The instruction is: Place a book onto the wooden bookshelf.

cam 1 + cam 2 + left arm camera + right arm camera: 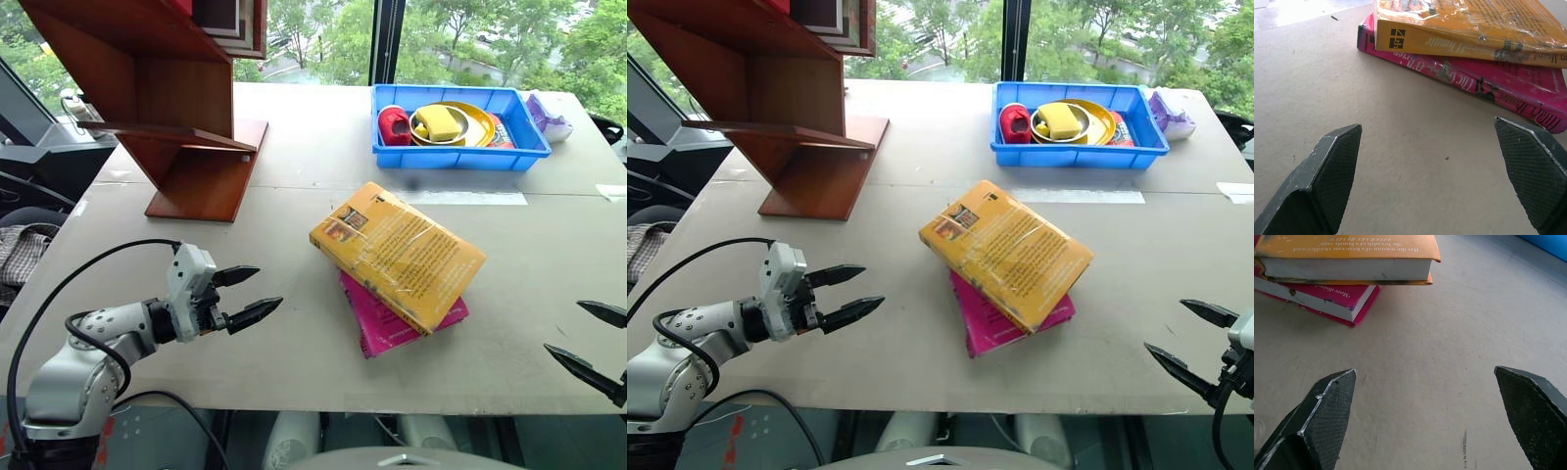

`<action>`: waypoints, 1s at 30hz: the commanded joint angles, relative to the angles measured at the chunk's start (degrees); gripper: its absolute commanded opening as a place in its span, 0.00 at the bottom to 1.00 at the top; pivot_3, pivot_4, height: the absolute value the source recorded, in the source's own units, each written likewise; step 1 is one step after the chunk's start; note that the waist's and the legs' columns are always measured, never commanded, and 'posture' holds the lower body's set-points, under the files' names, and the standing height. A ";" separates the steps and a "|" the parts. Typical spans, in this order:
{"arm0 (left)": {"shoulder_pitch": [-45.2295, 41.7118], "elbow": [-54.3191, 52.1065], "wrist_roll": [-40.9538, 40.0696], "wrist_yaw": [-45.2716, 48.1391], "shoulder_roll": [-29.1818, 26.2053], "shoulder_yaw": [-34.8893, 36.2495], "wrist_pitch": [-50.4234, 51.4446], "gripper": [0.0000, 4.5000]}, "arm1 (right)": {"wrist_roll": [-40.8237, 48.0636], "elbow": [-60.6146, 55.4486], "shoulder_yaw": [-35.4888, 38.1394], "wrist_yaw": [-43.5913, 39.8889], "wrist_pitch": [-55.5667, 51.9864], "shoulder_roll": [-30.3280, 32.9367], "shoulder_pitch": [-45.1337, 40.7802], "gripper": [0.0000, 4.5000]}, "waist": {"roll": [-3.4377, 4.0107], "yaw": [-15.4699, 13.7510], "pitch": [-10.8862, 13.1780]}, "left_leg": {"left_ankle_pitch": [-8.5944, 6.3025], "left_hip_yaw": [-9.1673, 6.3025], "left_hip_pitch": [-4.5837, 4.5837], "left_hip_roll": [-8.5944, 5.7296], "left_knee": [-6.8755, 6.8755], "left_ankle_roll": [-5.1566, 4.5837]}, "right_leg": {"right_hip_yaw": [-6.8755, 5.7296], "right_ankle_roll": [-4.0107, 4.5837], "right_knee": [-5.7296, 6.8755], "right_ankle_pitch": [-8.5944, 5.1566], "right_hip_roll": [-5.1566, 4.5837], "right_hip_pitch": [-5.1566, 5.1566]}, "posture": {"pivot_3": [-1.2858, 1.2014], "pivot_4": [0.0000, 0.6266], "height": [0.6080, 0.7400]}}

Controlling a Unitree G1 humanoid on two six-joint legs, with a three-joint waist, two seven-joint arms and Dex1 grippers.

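Observation:
My left gripper grips the orange book across its narrow spine [366,286] [1459,48] next, to place it, since its cover spreads too wide for the gripper's fingers.
The yellow-orange book [398,253] lies flat on top of a pink book [397,319] in the middle of the grey table; the left wrist view faces its spine [1469,41]. The wooden bookshelf [181,108] stands at the table's far left. My left gripper [249,295] hovers open over the table to the left of the books, pointing toward them, a short way off. Near the table's front right edge my right gripper [588,338] is open too, aimed at the books from the other side. Neither holds anything.
A blue plastic tray [460,155] at the far right holds a yellow plate, a bowl with a yellow sponge and a red item. A crumpled purple-white bag [547,116] lies beside it. A black cable [69,284] loops off my left arm.

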State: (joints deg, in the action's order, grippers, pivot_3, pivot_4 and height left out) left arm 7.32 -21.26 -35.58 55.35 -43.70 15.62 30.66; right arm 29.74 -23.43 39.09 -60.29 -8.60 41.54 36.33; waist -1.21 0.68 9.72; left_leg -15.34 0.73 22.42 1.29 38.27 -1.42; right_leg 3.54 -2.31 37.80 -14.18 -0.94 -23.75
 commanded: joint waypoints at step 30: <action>4.27 -8.57 -2.35 5.04 -1.17 5.57 -6.77 1.00 | 3.09 -5.03 -34.03 29.05 -55.37 18.34 -60.98 0.02 | -0.17 0.39 0.27 | -0.12 0.32 0.50 -0.01 0.03 -0.21 | 0.13 -0.09 -0.04 0.33 -0.07 -0.55 | 0.52 0.24 1.00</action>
State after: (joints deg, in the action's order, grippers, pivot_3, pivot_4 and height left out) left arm 11.21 -27.60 -36.90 60.56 -45.20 19.69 25.22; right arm 32.93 -26.45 4.32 -32.00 -62.98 59.46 -22.64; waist -1.38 1.07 9.99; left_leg -15.46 1.05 22.91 1.28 38.30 -1.63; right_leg 3.67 -2.40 37.77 -13.85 -1.00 -24.31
